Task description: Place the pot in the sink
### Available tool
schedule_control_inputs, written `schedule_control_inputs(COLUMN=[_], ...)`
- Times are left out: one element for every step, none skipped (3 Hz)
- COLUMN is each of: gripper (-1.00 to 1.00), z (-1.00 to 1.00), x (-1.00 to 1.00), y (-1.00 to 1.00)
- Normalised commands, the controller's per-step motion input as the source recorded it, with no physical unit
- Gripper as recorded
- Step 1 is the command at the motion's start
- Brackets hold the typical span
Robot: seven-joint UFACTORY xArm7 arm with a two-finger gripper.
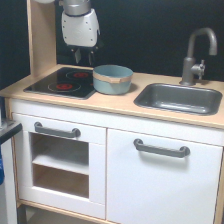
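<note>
My gripper takes hold of the pot by its rim (113,70) next, to place the pot in the sink (179,97).
The pot (112,79) is a small round blue-grey pot with a tan band under its rim. It stands upright on the light wood counter, at the right edge of the black hob (62,82). The sink (179,97) is a dark grey metal basin set in the counter at the exterior view's right, with nothing in it. My gripper (83,56) hangs from the white arm above the back of the hob, up and to the left of the pot. Its dark fingers stand apart with nothing between them and do not touch the pot.
A grey faucet (196,55) rises behind the sink. A light wood upright panel (42,35) stands at the counter's back left. Below the counter are a white cabinet door with a grey handle (161,148) and an oven door with a handle (56,131).
</note>
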Motion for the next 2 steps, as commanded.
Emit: schedule_control_inputs(gripper=[1.00,1.00], z=[-0.70,-0.78], x=[0.21,0.01], y=[0.12,0.08])
